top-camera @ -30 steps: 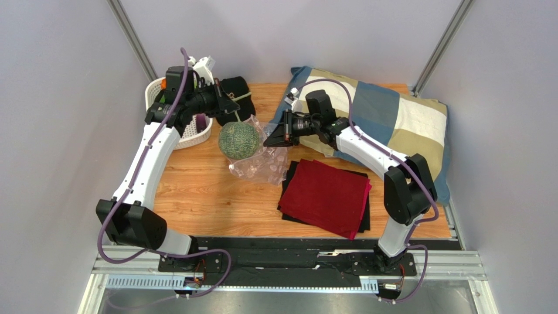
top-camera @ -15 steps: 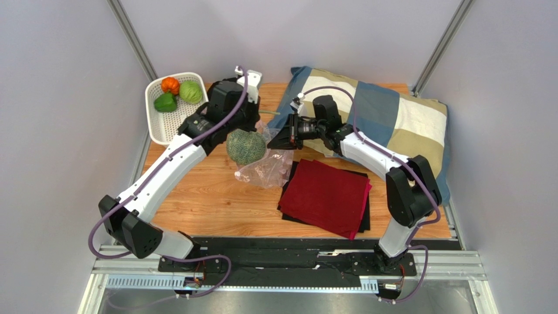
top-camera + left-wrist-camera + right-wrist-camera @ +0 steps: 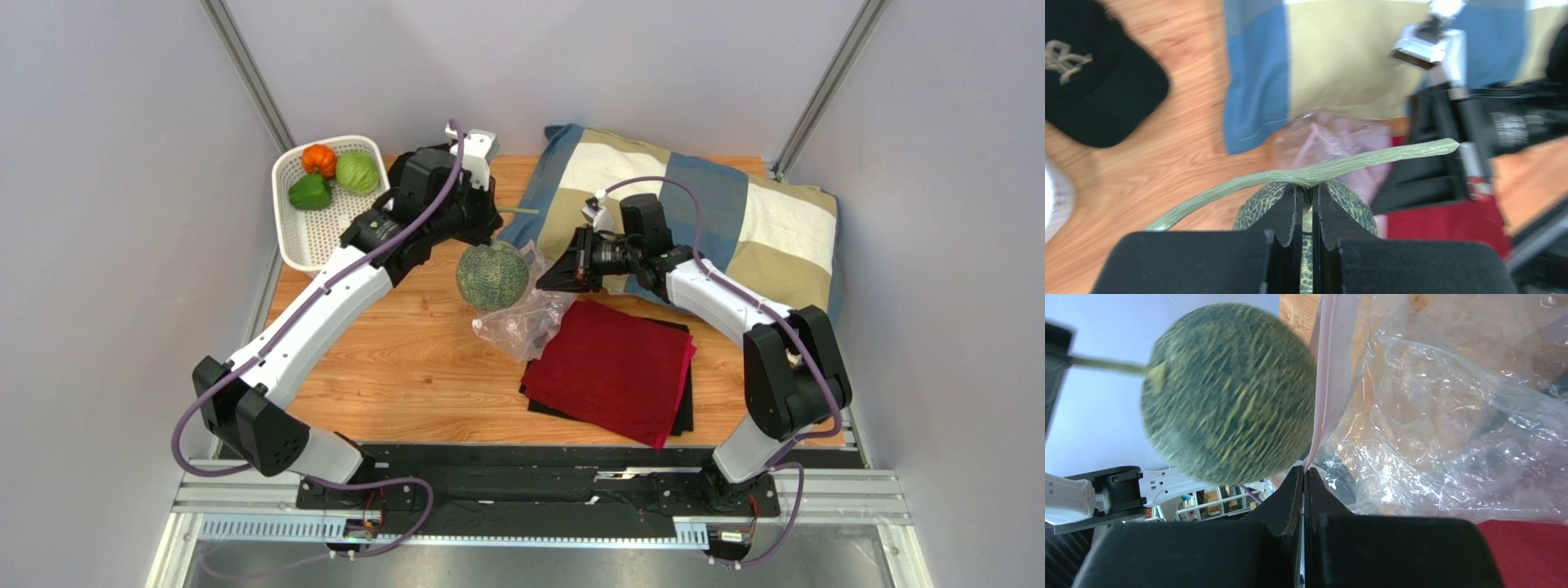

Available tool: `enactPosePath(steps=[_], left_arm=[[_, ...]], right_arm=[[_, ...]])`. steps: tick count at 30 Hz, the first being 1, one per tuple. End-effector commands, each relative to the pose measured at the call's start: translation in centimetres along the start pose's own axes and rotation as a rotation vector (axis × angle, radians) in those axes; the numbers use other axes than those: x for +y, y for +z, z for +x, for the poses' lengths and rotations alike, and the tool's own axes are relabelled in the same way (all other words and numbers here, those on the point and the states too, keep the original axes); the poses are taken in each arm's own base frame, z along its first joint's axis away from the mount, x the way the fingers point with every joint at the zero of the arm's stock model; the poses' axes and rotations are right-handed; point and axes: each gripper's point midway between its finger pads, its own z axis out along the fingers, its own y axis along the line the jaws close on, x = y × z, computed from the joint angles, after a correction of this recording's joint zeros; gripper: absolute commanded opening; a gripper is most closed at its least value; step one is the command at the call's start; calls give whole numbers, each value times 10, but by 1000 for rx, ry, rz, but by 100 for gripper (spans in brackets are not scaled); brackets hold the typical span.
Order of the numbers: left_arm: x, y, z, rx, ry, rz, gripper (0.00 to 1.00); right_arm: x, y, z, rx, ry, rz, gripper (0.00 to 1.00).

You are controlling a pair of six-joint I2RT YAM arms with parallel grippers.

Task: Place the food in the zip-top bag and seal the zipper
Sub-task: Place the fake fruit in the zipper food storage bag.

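Observation:
The melon is hanging outside the bag's pink zip strip (image 3: 1326, 373), so it would fall beside the bag if my left gripper opened now. My left gripper needs to first lower the melon about 10 cm and move it about 9 cm to the right, into the bag, before letting go.
My left gripper (image 3: 488, 237) is shut on the stem (image 3: 1309, 174) of the netted grey-green melon (image 3: 493, 275) and holds it in the air beside the mouth of the clear zip-top bag (image 3: 525, 321). My right gripper (image 3: 550, 278) is shut on the bag's pale pink zip strip (image 3: 1326, 373) and holds that edge up. In the right wrist view the melon (image 3: 1229, 392) hangs just left of the strip, outside the crinkly bag (image 3: 1444, 416). An orange pumpkin (image 3: 319, 159), a pale green cabbage (image 3: 357, 172) and a green pepper (image 3: 309, 192) lie in the white basket (image 3: 294, 239). The eggplant is out of view.
A checked pillow (image 3: 736, 214) lies at the back right, under the right arm. A folded red cloth (image 3: 613, 368) on a black one lies right of the bag. A black cap (image 3: 1094, 92) lies on the wooden table (image 3: 393, 368) behind the left arm.
My left arm has moved a little further to the right with the melon, keeping it by the bag's mouth. My right gripper has drawn the bag's edge to the right and slightly to the front.

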Motion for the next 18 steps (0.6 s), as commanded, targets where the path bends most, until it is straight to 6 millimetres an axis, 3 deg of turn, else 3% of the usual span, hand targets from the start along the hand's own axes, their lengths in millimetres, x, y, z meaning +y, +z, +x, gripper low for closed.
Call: enactPosePath(steps=[1, 7, 11, 14, 18], left_arm=[[-50, -41, -62, -160, -88, 241, 0], [-77, -35, -56, -80, -204, 368, 0], [-83, -11, -36, 13, -293, 393, 0], [-82, 9, -20, 61, -363, 391, 0], [-64, 39, 6, 115, -436, 334, 0]], right_arm=[[7, -10, -7, -33, -83, -2, 0], [-15, -21, 2, -48, -72, 75, 0], [-21, -21, 7, -45, -68, 85, 0], [-22, -21, 8, -41, -65, 88, 0], [-33, -24, 17, -27, -64, 118, 0]])
